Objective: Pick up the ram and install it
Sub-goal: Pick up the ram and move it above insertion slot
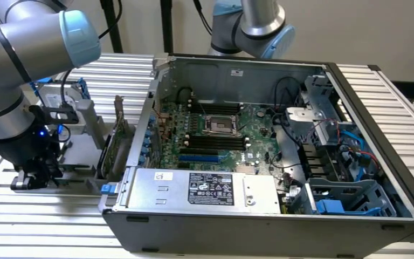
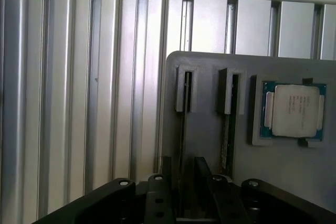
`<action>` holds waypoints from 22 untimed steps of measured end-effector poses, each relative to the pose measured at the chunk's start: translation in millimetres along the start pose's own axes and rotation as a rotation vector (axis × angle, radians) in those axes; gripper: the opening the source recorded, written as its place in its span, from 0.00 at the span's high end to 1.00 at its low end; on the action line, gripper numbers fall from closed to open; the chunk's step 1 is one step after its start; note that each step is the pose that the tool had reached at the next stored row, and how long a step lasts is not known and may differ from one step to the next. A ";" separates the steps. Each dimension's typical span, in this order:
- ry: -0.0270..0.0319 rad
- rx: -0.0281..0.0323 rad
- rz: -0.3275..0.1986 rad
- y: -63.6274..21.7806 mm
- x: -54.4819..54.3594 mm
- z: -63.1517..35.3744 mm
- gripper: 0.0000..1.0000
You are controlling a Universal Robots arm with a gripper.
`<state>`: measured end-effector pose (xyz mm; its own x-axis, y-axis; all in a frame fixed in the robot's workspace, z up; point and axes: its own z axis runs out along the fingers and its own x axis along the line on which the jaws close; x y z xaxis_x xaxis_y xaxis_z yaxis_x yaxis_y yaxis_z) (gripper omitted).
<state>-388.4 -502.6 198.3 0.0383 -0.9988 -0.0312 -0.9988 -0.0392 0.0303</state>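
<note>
I need to grab the ram stick by its top edge (image 2: pixel 182 142) with my gripper next. Then I can install the stick in the motherboard's memory slots.
A ram stick (image 2: pixel 182 140) stands on edge in a slot of a grey holder (image 2: pixel 210 77), showing as a thin green line. Another stick (image 2: pixel 227 140) stands in the slot beside it. My gripper (image 2: pixel 184 195) hangs low over the holder, with a black finger (image 2: pixel 157 198) on each side of the first stick and a gap left to it. The jaws are open. In the exterior view, my gripper (image 1: pixel 30 181) is down at the exterior view's left, outside the open computer case (image 1: pixel 264 216). The motherboard's black memory slots (image 1: pixel 214 143) lie inside that case.
A square silver processor chip (image 2: pixel 294 111) sits in a recess of the holder next to the slots. An upright green expansion card (image 1: pixel 117 143) stands between my arm and the case wall. A second arm (image 1: pixel 257 27) stands behind the case. The table is ribbed aluminium (image 2: pixel 79 103).
</note>
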 end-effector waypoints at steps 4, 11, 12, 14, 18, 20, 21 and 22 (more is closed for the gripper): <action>0.0000 -0.0001 0.001 0.1 0.1 0.3 0.73; 0.0000 0.0000 0.001 0.1 0.4 0.4 0.82; 0.0002 -0.0001 0.001 0.1 0.6 0.4 0.84; 0.0000 0.0000 0.001 0.1 0.9 0.4 0.87; -0.0001 0.0000 0.001 0.1 1.3 0.4 0.87; 0.0000 0.0000 0.001 0.1 1.3 0.4 0.87; 0.0000 0.0000 0.001 0.1 1.3 0.4 0.87; 0.0000 0.0000 0.001 0.1 1.3 0.4 0.87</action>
<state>-388.5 -503.9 197.8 0.0371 -0.9988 -0.0312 -0.9988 -0.0381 0.0304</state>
